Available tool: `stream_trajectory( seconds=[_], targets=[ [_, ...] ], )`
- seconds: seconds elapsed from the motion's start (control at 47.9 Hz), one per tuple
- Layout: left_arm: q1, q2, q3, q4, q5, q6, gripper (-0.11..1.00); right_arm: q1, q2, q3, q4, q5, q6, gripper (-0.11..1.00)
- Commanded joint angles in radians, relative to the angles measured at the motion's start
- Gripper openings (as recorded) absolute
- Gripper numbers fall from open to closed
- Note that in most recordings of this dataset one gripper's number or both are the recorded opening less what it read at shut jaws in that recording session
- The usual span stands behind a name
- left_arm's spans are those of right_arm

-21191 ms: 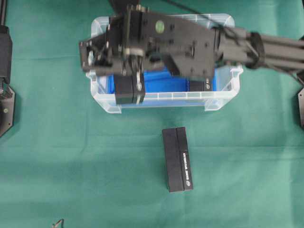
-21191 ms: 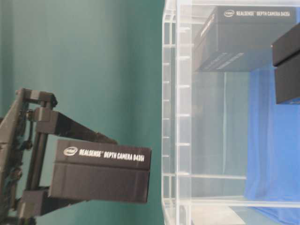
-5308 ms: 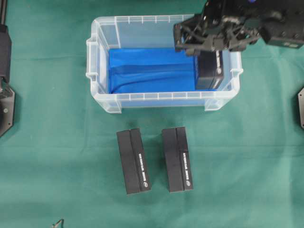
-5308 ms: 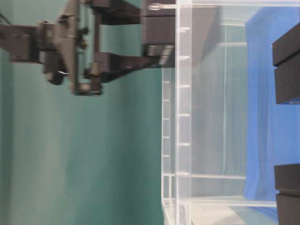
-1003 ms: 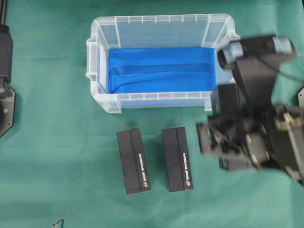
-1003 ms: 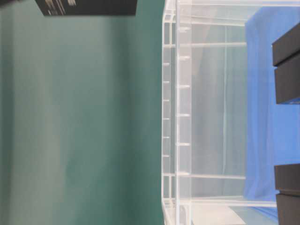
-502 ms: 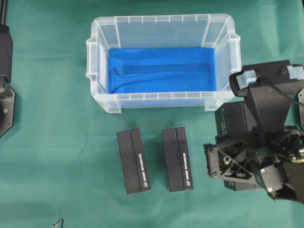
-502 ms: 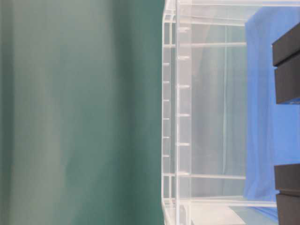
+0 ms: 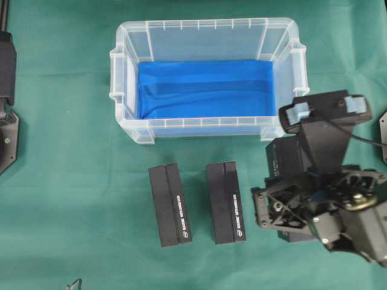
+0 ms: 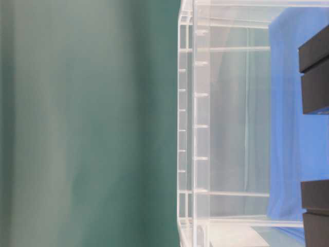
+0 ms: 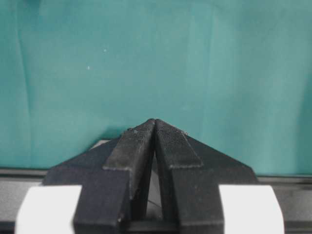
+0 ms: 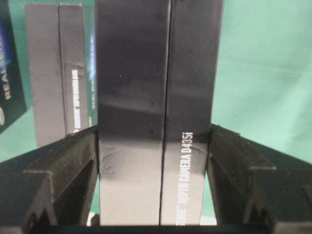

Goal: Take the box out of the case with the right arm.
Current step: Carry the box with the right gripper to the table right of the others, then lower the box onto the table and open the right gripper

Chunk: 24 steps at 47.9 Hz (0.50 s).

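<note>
The held black box (image 9: 283, 158) hangs above the green cloth, so it is too early for my right gripper to release it. The box should come down about 15 cm first.
The clear case (image 9: 205, 130) with its blue lining (image 9: 205, 87) stands at the back middle and holds no box. My right gripper (image 12: 153, 129) is shut on a black box (image 12: 156, 73), one jaw on each long side. From overhead this box (image 9: 283, 158) is outside the case, off its front right corner, mostly hidden under the black right arm (image 9: 326, 199). It hangs clear of the cloth. My left gripper (image 11: 155, 122) is shut on nothing above green cloth.
Two more black boxes lie side by side on the green cloth in front of the case, one (image 9: 170, 205) on the left and one (image 9: 226, 202) just left of the held box. The left arm's base (image 9: 7, 121) sits at the left edge.
The right arm has carried the box from inside the case's right end out toward the front right, then a little left, next to the two lying boxes. The left gripper has not moved.
</note>
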Motion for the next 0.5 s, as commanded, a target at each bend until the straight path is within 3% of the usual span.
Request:
stream_trajectory(
  seconds=[0.0,0.209,0.481],
  targets=[
    [-0.003,-0.002,-0.028,0.002,-0.005,0.002,0.00,-0.011,-0.018,0.057,0.012,-0.075,0.018,0.65],
    [-0.003,-0.002,-0.026,0.002,-0.005,0.002,0.00,-0.015,-0.018,0.225,0.060,-0.224,0.083,0.65],
    [-0.003,-0.002,-0.026,0.002,-0.006,0.003,0.00,-0.023,-0.012,0.388,0.071,-0.426,0.126,0.65]
  ],
)
